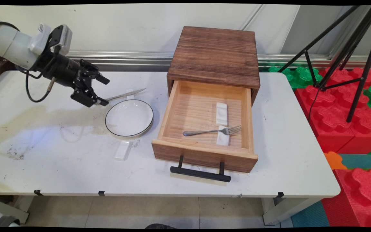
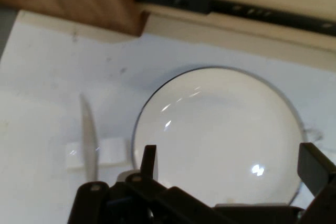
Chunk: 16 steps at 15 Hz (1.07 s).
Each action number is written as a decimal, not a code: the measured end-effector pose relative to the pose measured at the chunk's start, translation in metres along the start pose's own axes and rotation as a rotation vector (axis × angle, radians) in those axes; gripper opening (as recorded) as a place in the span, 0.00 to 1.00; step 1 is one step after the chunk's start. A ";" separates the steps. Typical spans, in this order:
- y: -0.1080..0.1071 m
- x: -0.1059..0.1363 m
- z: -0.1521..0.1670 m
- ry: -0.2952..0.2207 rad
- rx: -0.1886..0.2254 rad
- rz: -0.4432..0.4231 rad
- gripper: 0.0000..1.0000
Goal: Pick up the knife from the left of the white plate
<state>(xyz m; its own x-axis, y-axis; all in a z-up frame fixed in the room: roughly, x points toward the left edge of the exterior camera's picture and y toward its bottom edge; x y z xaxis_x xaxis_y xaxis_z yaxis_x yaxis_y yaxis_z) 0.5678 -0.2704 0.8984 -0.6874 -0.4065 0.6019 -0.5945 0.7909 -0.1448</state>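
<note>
My gripper grabs the knife by its handle (image 1: pixel 112 98) next, to lay the steel table knife on the bare white rest in the drawer (image 1: pixel 221 113).
My gripper (image 1: pixel 105 91) (image 2: pixel 231 166) hangs open above the table's left part, just left of a white plate with a thin black rim (image 1: pixel 129 119) (image 2: pixel 220 119). Nothing is between its fingers (image 2: pixel 149 161). A table knife (image 1: pixel 124 95) (image 2: pixel 88 137) lies behind the plate, propped on a small white rest (image 1: pixel 129 93) (image 2: pixel 102 153); its handle end is close by the lower finger. In the hand view the plate fills the space between the fingers and the knife lies outside the left one.
A wooden cabinet (image 1: pixel 214 54) stands at the back with its drawer (image 1: pixel 204 154) pulled out; inside lie a fork (image 1: pixel 213 131) and two white rests (image 1: pixel 221 113). Another white rest (image 1: pixel 122 150) lies in front of the plate. A tripod (image 1: pixel 349 48) and foam blocks (image 1: pixel 349 122) stand on the right.
</note>
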 end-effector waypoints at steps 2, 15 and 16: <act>-0.009 -0.007 0.004 -0.017 0.023 -0.012 1.00; -0.071 -0.065 0.044 -0.166 0.130 -0.096 1.00; -0.075 -0.068 0.048 -0.174 0.131 -0.102 1.00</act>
<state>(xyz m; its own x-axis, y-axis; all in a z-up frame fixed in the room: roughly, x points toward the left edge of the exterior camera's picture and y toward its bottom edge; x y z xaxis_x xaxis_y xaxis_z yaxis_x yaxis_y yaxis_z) 0.6387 -0.3239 0.8306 -0.6756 -0.5632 0.4758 -0.7061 0.6800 -0.1977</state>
